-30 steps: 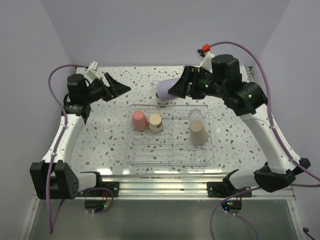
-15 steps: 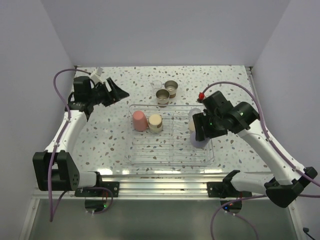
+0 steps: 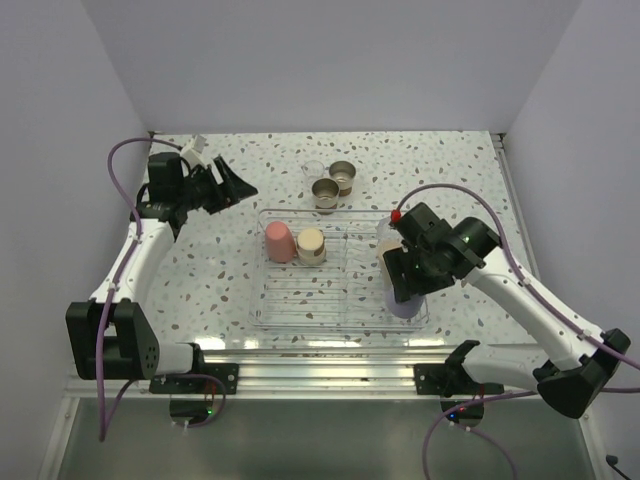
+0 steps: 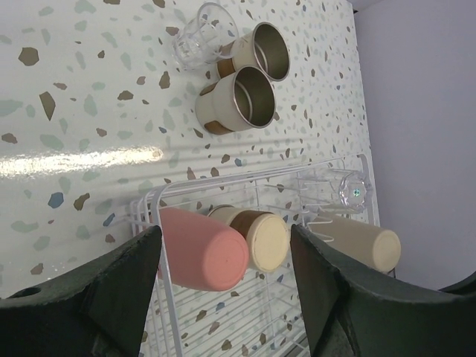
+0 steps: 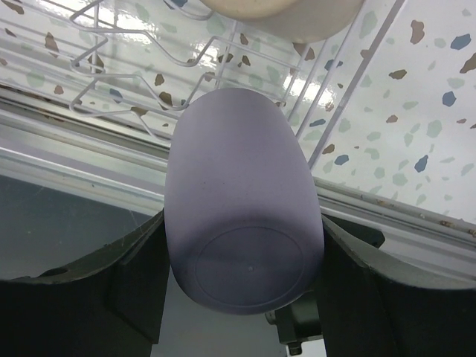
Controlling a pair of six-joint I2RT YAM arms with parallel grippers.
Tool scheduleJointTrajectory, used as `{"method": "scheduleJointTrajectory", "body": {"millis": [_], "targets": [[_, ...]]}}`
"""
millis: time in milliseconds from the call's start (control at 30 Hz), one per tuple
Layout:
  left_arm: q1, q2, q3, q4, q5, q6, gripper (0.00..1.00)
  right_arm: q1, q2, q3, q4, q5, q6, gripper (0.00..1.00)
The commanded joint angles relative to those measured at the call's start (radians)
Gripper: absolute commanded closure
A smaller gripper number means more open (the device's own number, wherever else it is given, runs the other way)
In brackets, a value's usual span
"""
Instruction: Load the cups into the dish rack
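The lavender cup is high above the rack's free corner beside the beige cup and would fall if I opened now. My right gripper should lower it before it releases the cup.
My right gripper [image 3: 404,292] is shut on the lavender cup [image 3: 403,303], held base toward the wrist camera over the near right corner of the white wire dish rack [image 3: 318,292]. In the right wrist view the lavender cup [image 5: 242,216] fills the space between the fingers of that gripper [image 5: 244,277]. In the rack stand a coral-pink cup [image 3: 278,241], a tan-based cup [image 3: 311,245], a clear cup [image 3: 390,230] and a beige cup [image 3: 384,256], partly hidden by the gripper. Two steel cups [image 3: 326,195] [image 3: 343,177] and a clear cup [image 3: 313,171] stand behind the rack. My left gripper [image 3: 236,184] is open and empty.
The left wrist view looks past its open gripper [image 4: 227,294] at the pink cup [image 4: 201,249], the tan-based cup [image 4: 256,236], the beige cup [image 4: 361,242] and the steel cups [image 4: 234,100]. The table's metal front rail [image 3: 320,372] runs just beyond the rack's near wall.
My right arm has carried the lavender cup from behind the rack to its near right corner and lowered it. The left arm has lowered slightly and stays open.
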Motion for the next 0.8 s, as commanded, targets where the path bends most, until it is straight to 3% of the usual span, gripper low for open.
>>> {"method": "scheduleJointTrajectory", "body": {"millis": [0,200,767], "targets": [[-0.004,-0.033,0.021,-0.016,-0.009,0.032,0.27,0.008,-0.032,-0.027,0.011,0.013,0.020,1.00],[-0.002,-0.025,0.025,-0.005,-0.006,0.025,0.28,0.014,-0.036,-0.082,0.054,0.082,0.014,1.00],[-0.002,-0.028,0.027,-0.025,-0.018,0.041,0.28,0.014,0.019,-0.124,0.183,0.032,-0.012,1.00]]}}
